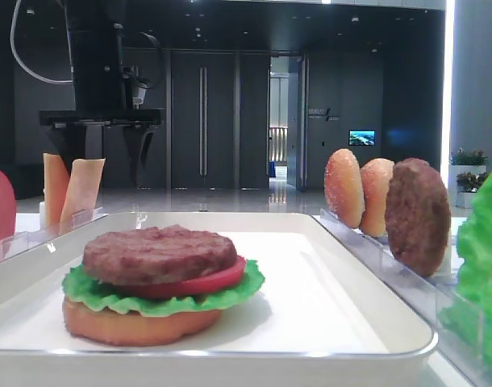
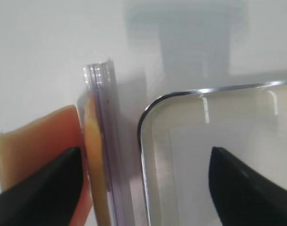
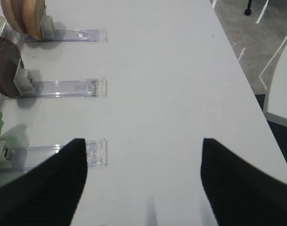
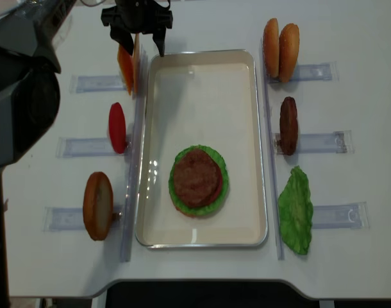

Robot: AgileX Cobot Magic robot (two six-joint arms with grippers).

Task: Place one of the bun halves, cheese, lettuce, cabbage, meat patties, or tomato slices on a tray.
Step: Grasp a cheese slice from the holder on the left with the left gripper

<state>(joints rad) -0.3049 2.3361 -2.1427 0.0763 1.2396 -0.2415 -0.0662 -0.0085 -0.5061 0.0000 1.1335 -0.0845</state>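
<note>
I need to grab the inner cheese slice by its top edge (image 4: 136, 56) next with my left gripper, so I can lay cheese over the meat patty (image 4: 197, 178).
Two thin orange-tan cheese slices (image 4: 126, 67) stand upright in a clear rack at the white tray's (image 4: 259, 128) far left corner. My left gripper (image 4: 142, 35) hangs open right above them. In the left wrist view its jaws (image 2: 146, 188) straddle the inner cheese slice (image 2: 94, 155), the rack edge and the tray's corner rim (image 2: 143, 141); the outer slice (image 2: 30, 141) lies partly behind the left finger. On the tray sits a stack: bun half, lettuce, tomato slice, with a meat patty (image 4: 197, 178) on top. My right gripper (image 3: 143, 165) is open over bare table.
Clear racks line both long sides of the tray. On the right stand two bun halves (image 4: 280, 43), a patty (image 4: 288, 125) and a lettuce leaf (image 4: 296, 208). On the left stand a tomato slice (image 4: 117, 127) and a bun half (image 4: 97, 205).
</note>
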